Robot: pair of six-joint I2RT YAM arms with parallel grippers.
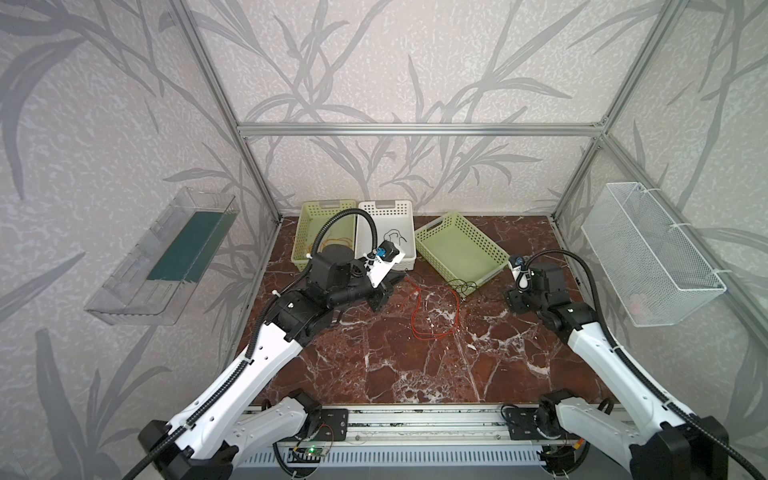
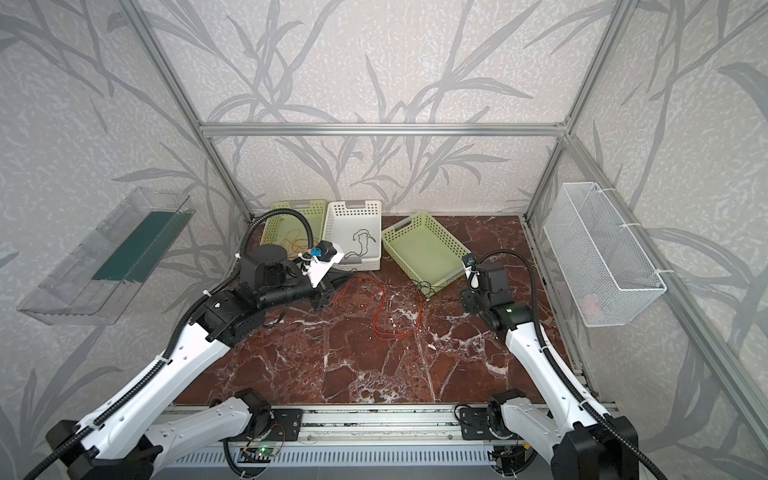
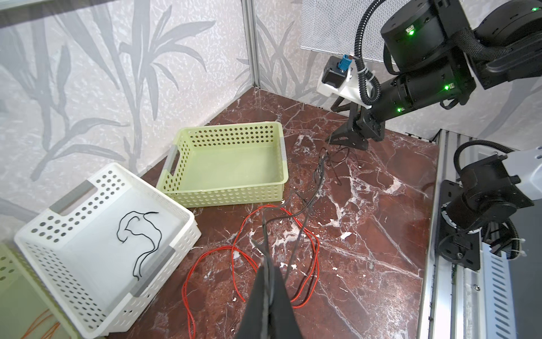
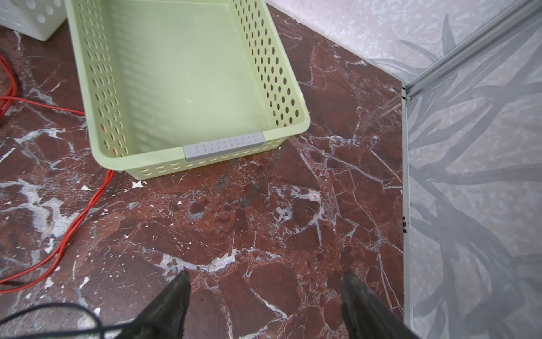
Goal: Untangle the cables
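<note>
To untangle the cable, my right gripper should next grab the piece of black cable close to my left gripper's hold, away from the cable heap.
A long red cable (image 1: 432, 307) (image 2: 395, 307) (image 3: 249, 234) lies in loops on the marble floor. Thin black cables (image 1: 463, 286) (image 2: 422, 286) (image 3: 322, 164) bunch up at the near corner of the tilted green basket (image 1: 457, 249) (image 3: 234, 164). My left gripper (image 1: 397, 280) (image 2: 340, 277) (image 3: 268, 261) is shut on a black cable that runs from its tips across the red loops. My right gripper (image 1: 509, 297) (image 2: 465, 297) (image 4: 265, 281) hangs open over bare floor right of the tangle, holding nothing. A black strand (image 4: 58, 317) passes beside its left finger.
A white basket (image 1: 384, 204) (image 3: 73, 190) at the back holds one loose black cable (image 3: 140, 234). The green basket (image 1: 328, 204) beside it holds orange cables (image 1: 332, 245). A wire mesh basket (image 1: 648, 257) hangs on the right wall, a clear tray (image 1: 166, 257) on the left.
</note>
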